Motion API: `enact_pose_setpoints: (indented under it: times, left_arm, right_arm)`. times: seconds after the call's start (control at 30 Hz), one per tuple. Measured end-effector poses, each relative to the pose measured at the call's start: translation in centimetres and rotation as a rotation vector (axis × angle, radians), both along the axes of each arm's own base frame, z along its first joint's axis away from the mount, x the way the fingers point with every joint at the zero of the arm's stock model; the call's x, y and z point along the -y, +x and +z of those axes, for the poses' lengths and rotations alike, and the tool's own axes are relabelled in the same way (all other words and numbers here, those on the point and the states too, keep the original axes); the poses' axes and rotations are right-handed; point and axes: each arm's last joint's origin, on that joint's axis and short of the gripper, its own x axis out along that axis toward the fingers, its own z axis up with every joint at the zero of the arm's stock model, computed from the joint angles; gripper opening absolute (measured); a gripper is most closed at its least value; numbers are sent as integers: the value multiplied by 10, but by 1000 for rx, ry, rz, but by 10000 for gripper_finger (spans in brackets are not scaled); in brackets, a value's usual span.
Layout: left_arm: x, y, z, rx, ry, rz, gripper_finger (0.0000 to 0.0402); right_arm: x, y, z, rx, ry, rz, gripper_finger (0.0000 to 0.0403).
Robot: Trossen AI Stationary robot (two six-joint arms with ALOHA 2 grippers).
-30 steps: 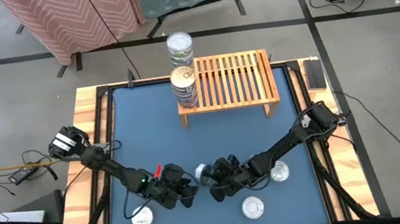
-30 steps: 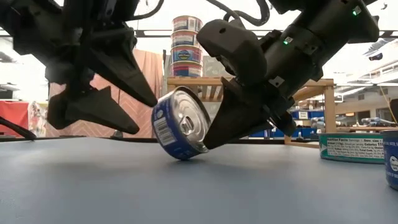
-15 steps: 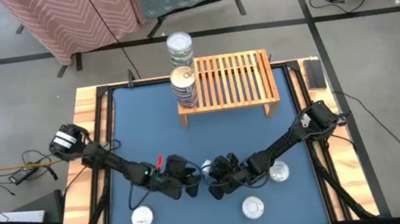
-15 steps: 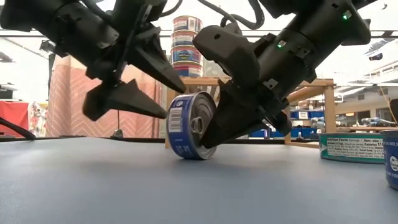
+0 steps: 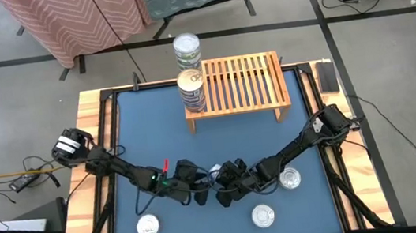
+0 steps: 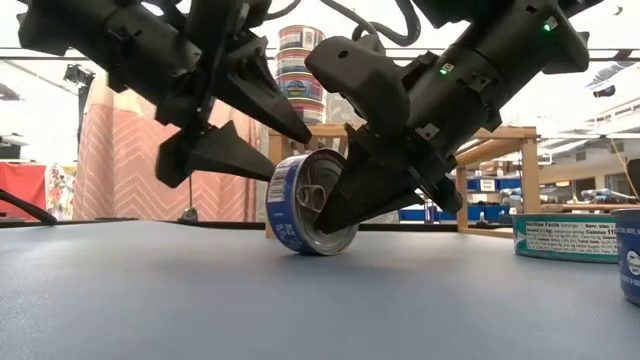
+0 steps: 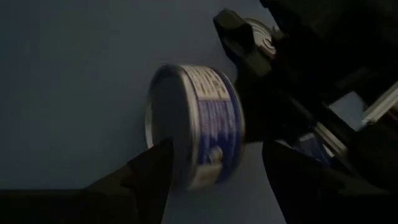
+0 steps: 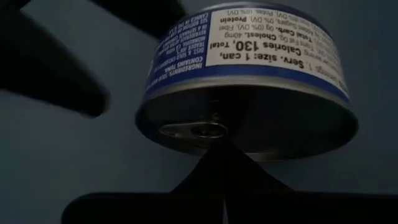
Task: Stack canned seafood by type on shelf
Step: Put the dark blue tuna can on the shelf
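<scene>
My left gripper should move down about 3 cm first and then close on the tin [image 7: 216, 121], as my fingers stop short of it, its bottom side [image 7: 169, 107] at an angle, and would miss it now.
A blue-labelled tin [image 6: 310, 205] with a silver pull-tab lid stands on its rim on the blue table, between both grippers; it also shows in the high view [image 5: 214, 176]. My right gripper [image 6: 335, 222] is shut, at the tin's lid side. My left gripper [image 6: 285, 155] is open, one finger above the tin and one at its bottom face [image 7: 163, 118]. The wooden shelf [image 5: 240, 85] stands at the far edge, with a stack of tins [image 5: 191, 91] on its left end. A second stack [image 5: 187, 51] shows behind it. My right gripper presses its shut fingertips [image 8: 217, 155] against the tin's pull-tab lid [image 8: 205, 132], coming slanting down from the table's right. The tin rests on its rim on the table, tilted, with its lid leaning on the fingers. My left gripper: I cannot tell whether a finger [image 7: 152, 171] touches the tin.
Three loose tins lie flat near the front: one at the left [image 5: 148, 227], one in the middle [image 5: 263, 216], one under the right arm [image 5: 289, 177]. Two of them show at the right of the low view [image 6: 565, 238].
My left gripper has moved toward the table's right, up to the tin, and its open fingers are now close to it. The tin, which leaned well over on my right gripper's fingers, has tipped up to stand steeper on its rim.
</scene>
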Motion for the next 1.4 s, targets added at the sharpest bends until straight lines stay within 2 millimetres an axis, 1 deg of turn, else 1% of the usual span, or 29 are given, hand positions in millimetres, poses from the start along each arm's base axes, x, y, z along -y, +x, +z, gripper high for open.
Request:
enact_pose_setpoints:
  times: [0.1, 0.17, 0.27, 0.4, 0.5, 0.93, 1.07, 1.17, 1.23, 1.33, 1.4]
  left_arm:
    - [-7, 4, 1, -20, 33, -18, 250]
    - [-11, 9, 5, -39, 63, -66, 250]
    - [-13, 19, 16, -83, 139, -124, 250]
    - [-17, 26, 30, -185, 282, -136, 250]
    - [-19, 30, 38, -194, 332, -147, 250]
    - [-17, 30, 30, -235, 286, -185, 250]
    - [-13, 34, 16, -268, 276, -212, 250]
    - [-9, 41, 2, -324, 249, -246, 250]
    - [-6, 46, -3, -361, 214, -247, 248]
    - [-4, 48, -2, -401, 189, -243, 230]
    - [-5, 49, 1, -406, 201, -230, 205]
  right_arm:
    - [0, 0, 0, 0, 0, -1, 0]
    - [0, 0, 0, 0, 0, -1, 0]
    - [0, 0, 0, 0, 0, 0, 0]
    - [0, 0, 0, -2, -8, 7, 0]
    - [0, 0, 1, -1, -12, 12, 0]
    - [1, 0, 0, -8, -19, 16, 0]
    - [2, 0, 0, -11, -20, 14, 0]
    - [2, 0, 0, -13, -20, 13, 0]
    - [2, 0, 0, -21, -23, 16, 0]
    - [2, -2, -2, -46, -19, 14, 0]
    - [1, -4, -3, -50, -14, 10, 0]
